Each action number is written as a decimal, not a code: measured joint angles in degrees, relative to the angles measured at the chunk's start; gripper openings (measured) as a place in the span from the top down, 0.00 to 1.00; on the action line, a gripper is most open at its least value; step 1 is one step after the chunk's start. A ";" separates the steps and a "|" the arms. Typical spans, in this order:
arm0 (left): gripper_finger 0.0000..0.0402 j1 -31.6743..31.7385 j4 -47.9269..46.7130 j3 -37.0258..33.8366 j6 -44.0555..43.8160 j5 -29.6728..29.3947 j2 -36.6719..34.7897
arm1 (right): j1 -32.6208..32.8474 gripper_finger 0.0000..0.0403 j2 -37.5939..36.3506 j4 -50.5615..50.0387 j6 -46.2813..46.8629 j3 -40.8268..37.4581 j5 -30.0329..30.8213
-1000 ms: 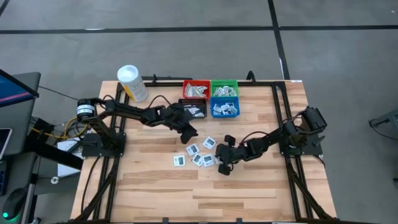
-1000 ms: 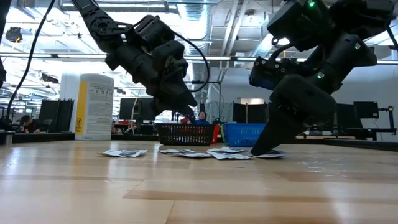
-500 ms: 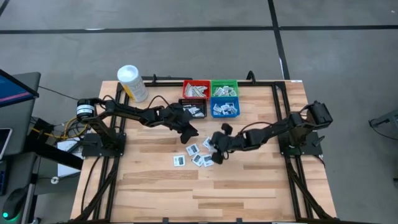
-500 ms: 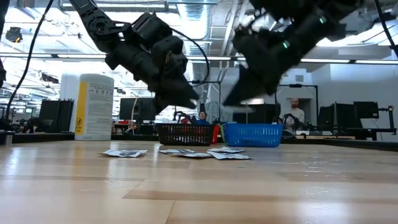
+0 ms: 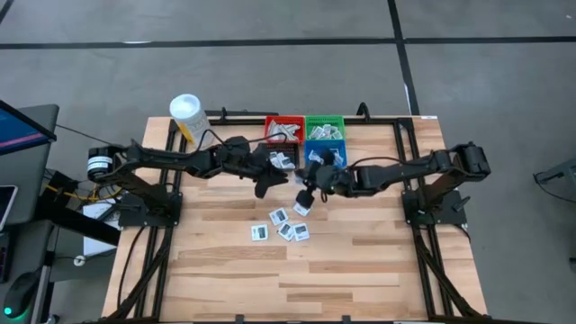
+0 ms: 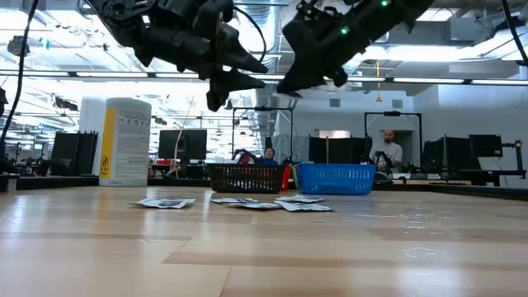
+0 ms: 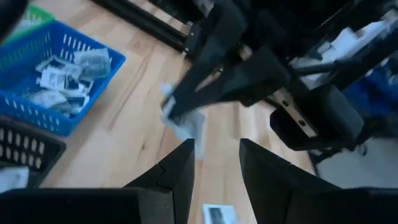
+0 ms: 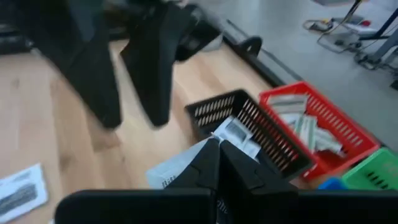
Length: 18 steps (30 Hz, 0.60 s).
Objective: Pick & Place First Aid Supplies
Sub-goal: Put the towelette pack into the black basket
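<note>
The left gripper grabs the white packet by its free edge (image 7: 199, 147) next, to take it over from my right gripper for the black bin (image 7: 28, 149).
Several square white packets with dark print lie flat on the wooden table (image 5: 225, 279) in a cluster (image 5: 286, 227), seen edge-on in the low view (image 6: 256, 202). My right gripper (image 5: 308, 191) hovers high above the cluster's far side, just near of the black bin (image 5: 279, 158), and is shut on one white packet (image 8: 177, 171). My left gripper (image 5: 268, 185) hangs open beside it, on its left, also raised (image 6: 243, 74). The left wrist view shows its two fingers apart (image 7: 216, 149), with the right gripper and its packet (image 7: 185, 124) ahead of them. My right gripper pinches the white packet between its two shut fingers at one edge (image 8: 200, 154). The packet is lifted clear of the table and sticks out sideways past the fingertips. The fingers slant down from the table's right side.
Four small bins sit in a block at the table's far middle: red (image 5: 283, 129), green (image 5: 324, 128), black, and blue (image 5: 325, 158), all holding packets. A white tub with a yellow label (image 5: 191, 119) stands at the far left. Bare wood lies toward the near edge.
My right gripper, down on the table at the cluster's near right a second ago, has risen with a packet and swung toward the table's left and far edge, toward the bins. My left gripper has also risen and drawn slightly toward the far edge.
</note>
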 joint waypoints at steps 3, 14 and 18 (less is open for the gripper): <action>0.68 0.02 0.22 0.00 -3.56 -0.08 -0.12 | -1.20 1.00 -0.02 0.12 -1.28 1.57 0.04; 0.68 0.04 -0.04 0.00 -4.97 -5.55 -0.12 | -1.25 1.00 -0.04 -0.09 -1.58 2.98 -0.04; 0.68 0.02 0.06 0.00 -7.15 -6.68 -0.11 | -0.40 1.00 -0.04 -0.09 -1.56 2.98 -0.04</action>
